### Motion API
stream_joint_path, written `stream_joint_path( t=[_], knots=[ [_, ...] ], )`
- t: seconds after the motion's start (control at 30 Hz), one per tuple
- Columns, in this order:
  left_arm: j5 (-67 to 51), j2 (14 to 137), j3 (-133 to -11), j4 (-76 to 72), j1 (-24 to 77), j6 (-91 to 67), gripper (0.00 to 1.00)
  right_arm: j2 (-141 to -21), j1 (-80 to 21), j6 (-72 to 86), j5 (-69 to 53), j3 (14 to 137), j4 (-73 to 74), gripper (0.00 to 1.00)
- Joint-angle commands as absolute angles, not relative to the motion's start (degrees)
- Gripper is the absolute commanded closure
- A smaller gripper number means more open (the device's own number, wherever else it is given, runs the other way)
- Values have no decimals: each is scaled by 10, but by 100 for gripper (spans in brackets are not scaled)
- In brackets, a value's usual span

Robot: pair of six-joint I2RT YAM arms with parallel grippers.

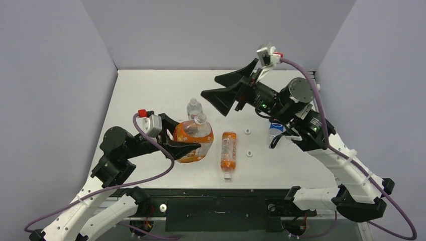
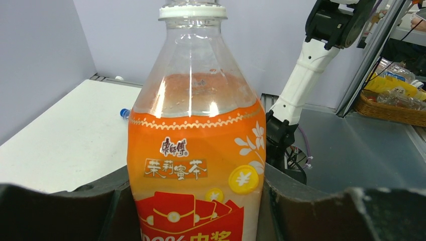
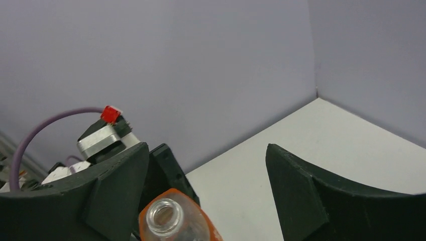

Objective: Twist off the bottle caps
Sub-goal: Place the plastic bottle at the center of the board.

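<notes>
I will next grab the wide orange bottle by its open neck (image 2: 193,10) with my right gripper, so my left gripper can release the label (image 2: 196,165) to stand the bottle upright.
My left gripper (image 1: 187,146) is shut on the wide orange bottle (image 1: 193,140) and holds it upright; its fingers (image 2: 60,211) press both sides of the label (image 2: 196,165). The bottle's neck (image 3: 163,215) is open, with only a white ring (image 2: 192,12) below the thread. My right gripper (image 1: 211,86) is open and empty, raised above and to the right of that neck (image 3: 206,150). A slim orange bottle (image 1: 228,149) lies capped on the table. Two white caps (image 1: 247,131) (image 1: 249,153) lie loose to its right. A clear bottle (image 1: 194,107) stands behind the held orange one.
A Pepsi bottle (image 1: 275,131) lies under my right arm, partly hidden. A small blue cap (image 2: 124,113) shows on the table past the held bottle. Grey walls close the table on three sides. A basket of bottles (image 2: 392,100) stands beyond the table.
</notes>
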State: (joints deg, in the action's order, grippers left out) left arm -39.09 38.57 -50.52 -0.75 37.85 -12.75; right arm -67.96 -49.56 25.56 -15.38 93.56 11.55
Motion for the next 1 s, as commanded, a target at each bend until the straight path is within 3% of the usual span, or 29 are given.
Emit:
stream_joint_path(
  t=[0.0,0.37,0.7,0.83,0.97],
  knots=[
    [-380,387,-523,-47,374,-140,100,-702,-535,253,-213,945,83,19],
    [-378,386,-530,-54,370,-150,100,-721,-574,235,-238,940,95,19],
    [-387,384,-542,-62,364,-153,100,-749,-594,201,-228,949,176,35],
    [-390,383,-546,-60,363,-154,100,-755,-599,199,-221,950,174,50],
    [-389,382,-544,-54,362,-150,100,-751,-603,199,-215,947,162,77]
  ],
)
